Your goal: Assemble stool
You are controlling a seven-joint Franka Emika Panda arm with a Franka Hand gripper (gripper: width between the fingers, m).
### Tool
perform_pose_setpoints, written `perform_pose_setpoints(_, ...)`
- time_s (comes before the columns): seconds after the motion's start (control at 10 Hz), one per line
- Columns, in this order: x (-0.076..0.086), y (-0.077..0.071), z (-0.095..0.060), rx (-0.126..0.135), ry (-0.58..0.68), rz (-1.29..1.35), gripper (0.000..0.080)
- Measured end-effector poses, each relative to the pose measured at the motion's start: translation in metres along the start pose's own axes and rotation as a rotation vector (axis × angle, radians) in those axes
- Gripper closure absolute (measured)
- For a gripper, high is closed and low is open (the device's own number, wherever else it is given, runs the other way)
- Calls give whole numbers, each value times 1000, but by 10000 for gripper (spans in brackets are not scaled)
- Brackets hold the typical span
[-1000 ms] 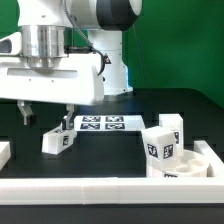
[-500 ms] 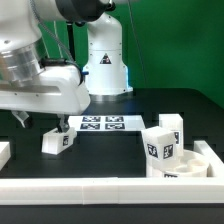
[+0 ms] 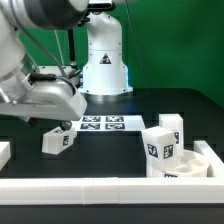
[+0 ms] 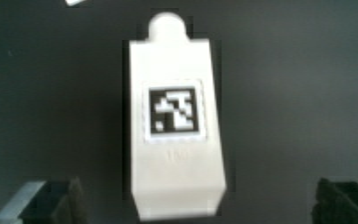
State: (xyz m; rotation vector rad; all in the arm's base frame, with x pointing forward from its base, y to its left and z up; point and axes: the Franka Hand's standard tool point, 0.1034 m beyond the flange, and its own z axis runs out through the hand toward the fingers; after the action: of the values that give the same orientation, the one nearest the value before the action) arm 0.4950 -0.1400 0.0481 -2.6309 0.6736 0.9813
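The gripper should go down to the leg before it closes on it. Its fingers are above the leg's blunt end (image 4: pixel 178 205), so they would miss the leg if they closed now.
One white stool leg (image 3: pixel 55 141) lies on the black table at the exterior view's left, with a black-and-white tag on its side. My gripper (image 3: pixel 45 120) hangs tilted just above it, its fingertips hard to make out there. In the wrist view the leg (image 4: pixel 172 120) lies lengthwise with its tag facing the camera. My gripper (image 4: pixel 194 205) is open; its dark fingers (image 4: pixel 43 203) stand wide on either side of the leg's blunt end, apart from it. The round seat (image 3: pixel 185 170) lies at the right, with a second leg (image 3: pixel 156 146) upright at it and a third leg (image 3: pixel 171 129) behind.
The marker board (image 3: pixel 101 124) lies flat behind the lying leg. White border rails run along the front (image 3: pixel 100 190) and the right side (image 3: pixel 212 155). A white block (image 3: pixel 4 152) shows at the left edge. The robot base (image 3: pixel 105 60) stands at the back.
The arm has swung toward the exterior view's left and the hand has tilted over the lying leg. The leg, seat and other legs have not moved.
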Motion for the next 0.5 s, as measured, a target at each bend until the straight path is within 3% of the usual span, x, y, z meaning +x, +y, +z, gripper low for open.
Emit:
perform_pose_setpoints(0.3,-3,7,8,2,-177,8,151)
perform_pose_setpoints(0.5,7,5,15,-11,-155,6,151)
